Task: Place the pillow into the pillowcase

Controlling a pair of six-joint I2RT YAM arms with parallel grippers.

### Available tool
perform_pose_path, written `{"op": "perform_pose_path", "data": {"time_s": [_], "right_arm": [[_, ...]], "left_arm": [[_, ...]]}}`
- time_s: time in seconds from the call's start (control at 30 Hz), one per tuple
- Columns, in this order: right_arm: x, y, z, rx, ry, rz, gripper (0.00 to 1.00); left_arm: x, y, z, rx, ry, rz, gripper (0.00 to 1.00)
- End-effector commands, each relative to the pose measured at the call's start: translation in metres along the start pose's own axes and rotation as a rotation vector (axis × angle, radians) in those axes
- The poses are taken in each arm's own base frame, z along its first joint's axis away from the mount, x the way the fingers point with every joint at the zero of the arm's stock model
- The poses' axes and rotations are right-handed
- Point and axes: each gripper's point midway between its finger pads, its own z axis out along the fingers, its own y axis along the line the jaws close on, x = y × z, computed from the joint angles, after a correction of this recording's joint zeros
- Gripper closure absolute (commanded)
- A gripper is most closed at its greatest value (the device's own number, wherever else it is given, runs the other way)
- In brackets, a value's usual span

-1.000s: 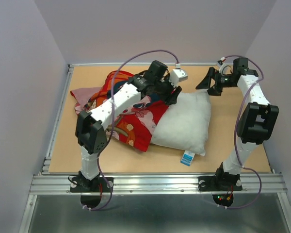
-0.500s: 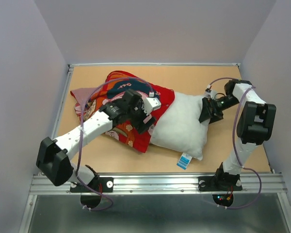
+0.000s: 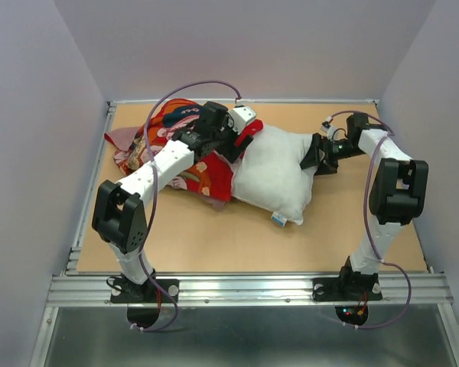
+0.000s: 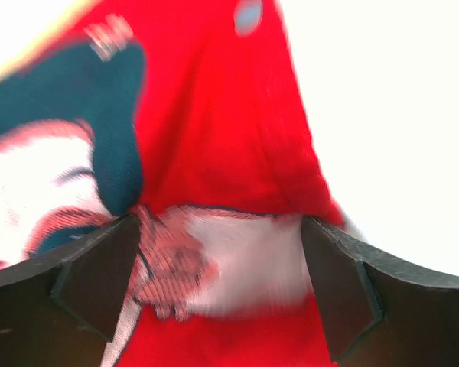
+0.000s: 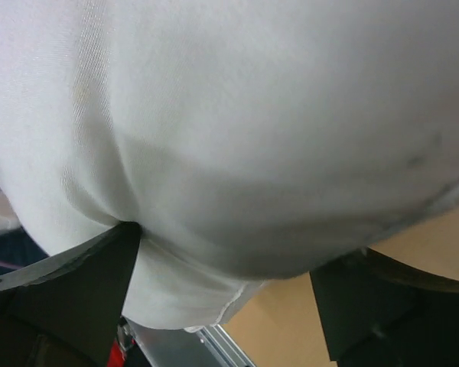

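I will next grab the pillowcase by its red edge (image 3: 232, 174) beside the pillow with my left gripper, so the pillow stays free to slide inside.
The white pillow (image 3: 279, 174) lies mid-table, its left end against the pillowcase (image 3: 195, 157), a crumpled red cloth with cartoon print. My left gripper (image 3: 243, 140) is at the seam where pillow and pillowcase meet. In the left wrist view it (image 4: 222, 283) is open wide, with red and pinkish-white pillowcase cloth (image 4: 214, 153) between the fingers and the pillow (image 4: 398, 115) at right. My right gripper (image 3: 312, 157) is at the pillow's right end. In the right wrist view it (image 5: 229, 283) is open wide, with the pillow's edge (image 5: 237, 153) bulging between the fingers.
A small blue-and-white label (image 3: 278, 220) hangs at the pillow's near corner. The wooden table (image 3: 214, 237) has a metal rail along its left edge (image 3: 92, 183), and grey walls stand close on three sides.
The pillow and pillowcase have shifted to the left and farther back. My left gripper went to the left, staying by the pillow. My right gripper followed the pillow's end leftward.
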Motion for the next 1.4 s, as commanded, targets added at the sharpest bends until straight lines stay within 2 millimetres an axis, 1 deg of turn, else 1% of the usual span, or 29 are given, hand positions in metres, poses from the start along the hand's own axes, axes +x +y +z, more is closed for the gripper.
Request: {"op": "perform_pose_path", "data": {"time_s": [0.0, 0.03, 0.1, 0.13, 0.2, 0.23, 0.27, 0.3, 0.33, 0.37, 0.4, 0.47, 0.53, 0.63, 0.77, 0.8, 0.83, 0.87, 0.93, 0.97, 1.07, 1.1, 1.13, 1.17, 1.2, 1.23, 1.27, 1.33, 1.37], "right_arm": [[-0.05, 0.023, -0.024, 0.05, -0.206, -0.067, 0.04], [-0.049, 0.027, -0.028, 0.029, -0.213, -0.071, 0.02], [-0.041, 0.022, -0.034, 0.015, -0.216, -0.019, 0.0], [-0.034, 0.028, -0.039, -0.001, -0.219, -0.016, 0.0], [-0.012, 0.033, -0.035, -0.042, -0.186, 0.026, 0.0], [0.01, 0.032, -0.03, -0.055, -0.161, 0.067, 0.0], [0.02, 0.037, -0.028, -0.094, -0.146, 0.091, 0.0], [0.028, 0.039, -0.026, -0.105, -0.138, 0.101, 0.0], [0.042, 0.038, -0.02, -0.128, -0.114, 0.131, 0.0], [0.041, 0.039, -0.017, -0.13, -0.13, 0.11, 0.0], [0.042, 0.036, -0.013, -0.124, -0.132, 0.113, 0.0], [0.045, 0.031, -0.003, -0.126, -0.135, 0.138, 0.0], [0.048, 0.033, 0.004, -0.145, -0.119, 0.134, 0.0], [0.054, 0.032, 0.015, -0.136, -0.101, 0.11, 0.02], [0.043, 0.025, 0.02, -0.132, -0.126, 0.078, 0.26], [0.039, 0.023, 0.02, -0.126, -0.132, 0.062, 0.38], [0.029, 0.024, 0.019, -0.125, -0.141, 0.048, 0.43], [0.025, 0.025, 0.017, -0.124, -0.148, 0.044, 0.47], [0.02, 0.026, 0.016, -0.123, -0.154, 0.027, 0.6], [0.018, 0.023, 0.017, -0.106, -0.157, 0.022, 0.72], [0.022, 0.019, 0.02, -0.113, -0.142, 0.026, 0.78], [0.024, 0.019, 0.022, -0.122, -0.136, 0.027, 0.87], [0.025, 0.019, 0.023, -0.128, -0.132, 0.028, 0.9], [0.029, 0.018, 0.026, -0.14, -0.123, 0.043, 0.96], [0.031, 0.017, 0.027, -0.14, -0.119, 0.049, 1.0], [0.031, 0.018, 0.027, -0.144, -0.121, 0.05, 1.0], [0.031, 0.018, 0.027, -0.142, -0.124, 0.046, 0.99], [0.031, 0.02, 0.026, -0.141, -0.137, 0.046, 0.99], [0.029, 0.023, 0.025, -0.154, -0.145, 0.049, 0.99]], "left_arm": [[-0.063, 0.009, -0.029, -0.024, -0.184, 0.052, 0.01], [-0.065, 0.007, -0.044, -0.019, -0.201, 0.051, 0.01], [-0.046, 0.003, -0.053, -0.025, -0.158, 0.043, 0.01], [-0.041, 0.004, -0.06, -0.034, -0.144, 0.041, 0.01], [-0.022, 0.008, -0.077, -0.079, -0.09, 0.031, 0.01], [-0.019, 0.008, -0.087, -0.093, -0.084, 0.017, 0.01], [-0.001, 0.002, -0.09, -0.079, -0.024, -0.008, 0.01], [0.006, -0.002, -0.093, -0.068, -0.008, -0.018, 0.01], [0.008, -0.005, -0.102, -0.069, -0.02, -0.021, 0.01], [0.025, -0.012, -0.098, -0.063, 0.011, -0.019, 0.01], [0.028, -0.014, -0.102, -0.068, 0.0, -0.017, 0.01], [0.041, -0.02, -0.097, -0.057, 0.018, -0.028, 0.01], [0.047, -0.029, -0.09, -0.024, 0.03, -0.042, 0.01], [0.042, -0.038, -0.081, -0.014, -0.008, -0.01, 0.01], [0.044, -0.04, -0.057, -0.05, -0.002, -0.029, 0.01], [0.047, -0.033, -0.052, -0.099, 0.017, -0.032, 0.01], [0.059, -0.027, -0.04, -0.133, 0.076, -0.039, 0.01], [0.058, -0.011, -0.04, -0.208, 0.096, -0.058, 0.01], [0.065, 0.004, -0.037, -0.256, 0.134, -0.08, 0.05], [0.063, 0.017, -0.036, -0.281, 0.128, -0.107, 0.14], [0.057, 0.024, -0.031, -0.269, 0.132, -0.091, 0.3], [0.048, 0.026, -0.033, -0.262, 0.125, -0.066, 0.46], [0.045, 0.025, -0.033, -0.25, 0.128, -0.055, 0.56], [0.035, 0.021, -0.035, -0.212, 0.107, -0.04, 0.69], [0.018, 0.013, -0.041, -0.15, 0.058, -0.015, 0.73], [0.008, 0.009, -0.044, -0.112, 0.028, 0.005, 0.73], [0.006, -0.005, -0.046, -0.034, 0.012, 0.019, 0.73], [-0.015, -0.029, -0.058, 0.111, -0.029, 0.062, 0.69], [-0.037, -0.049, -0.063, 0.224, -0.074, 0.095, 0.67]]}}
